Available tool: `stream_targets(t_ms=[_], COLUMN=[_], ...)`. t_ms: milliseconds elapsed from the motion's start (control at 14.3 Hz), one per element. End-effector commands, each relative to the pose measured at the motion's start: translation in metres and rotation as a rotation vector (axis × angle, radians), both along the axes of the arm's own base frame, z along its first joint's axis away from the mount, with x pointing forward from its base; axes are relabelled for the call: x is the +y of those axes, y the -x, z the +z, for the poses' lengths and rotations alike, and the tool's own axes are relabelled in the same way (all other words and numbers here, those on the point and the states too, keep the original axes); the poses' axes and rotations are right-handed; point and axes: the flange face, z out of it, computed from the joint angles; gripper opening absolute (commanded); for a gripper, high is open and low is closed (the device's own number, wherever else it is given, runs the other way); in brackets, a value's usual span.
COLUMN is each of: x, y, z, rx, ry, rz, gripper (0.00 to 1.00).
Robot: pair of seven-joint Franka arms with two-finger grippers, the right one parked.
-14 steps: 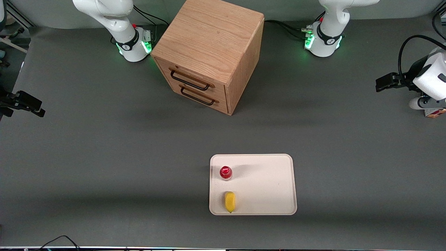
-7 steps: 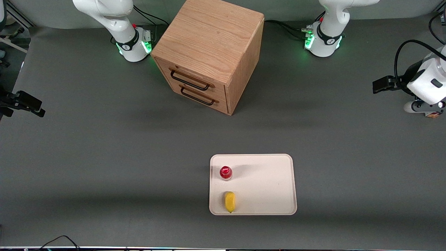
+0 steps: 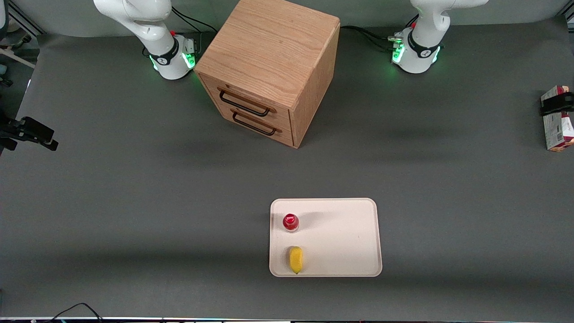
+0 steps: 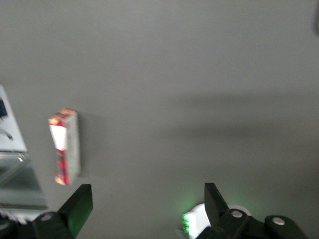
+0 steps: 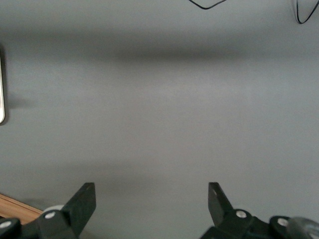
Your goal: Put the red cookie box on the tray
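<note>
The red cookie box needs to go on the tray [image 3: 350, 237], so my gripper will next grab the box by its white middle section [image 3: 554, 119].
The red cookie box [image 3: 556, 131] lies on the grey table at the working arm's end, at the very edge of the front view, its white side panel showing. A black part of the working arm [image 3: 556, 103] crosses above it. In the left wrist view the box [image 4: 65, 147] lies on the table off to one side of my gripper [image 4: 148, 204], which is open with nothing between its fingers and is apart from the box. The cream tray [image 3: 350, 237] sits nearer the front camera, about mid-table.
On the tray stand a small red-capped bottle [image 3: 290, 222] and a yellow banana-like object [image 3: 296, 259]. A wooden drawer cabinet [image 3: 269, 67] stands farther back between the two arm bases. A green-lit arm base [image 4: 197, 224] shows by the gripper.
The working arm's white wrist has swung outward and left the front view. The red cookie box it was covering now shows along most of its length.
</note>
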Motion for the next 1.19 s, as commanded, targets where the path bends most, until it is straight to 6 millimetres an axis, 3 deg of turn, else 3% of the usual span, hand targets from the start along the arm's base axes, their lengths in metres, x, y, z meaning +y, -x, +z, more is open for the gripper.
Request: stream_targets(t_ms=[0, 350, 629, 909, 1119], x=[0.069, 0.181, 0.251, 0.294, 0.312], y=[0.005, 0.015, 0.036, 0.092, 0.131], z=[-0.012, -0.102, -0.192, -0.260, -0.281], rx=[0.012, 0.032, 0.009, 0.012, 0.022], ry=[-0.011, -0.011, 0.049, 0.055, 0.068], rz=[-0.132, -0.319, -0.358, -0.323, -0.303], gripper=[1.00, 1.00, 1.00, 1.00, 1.00])
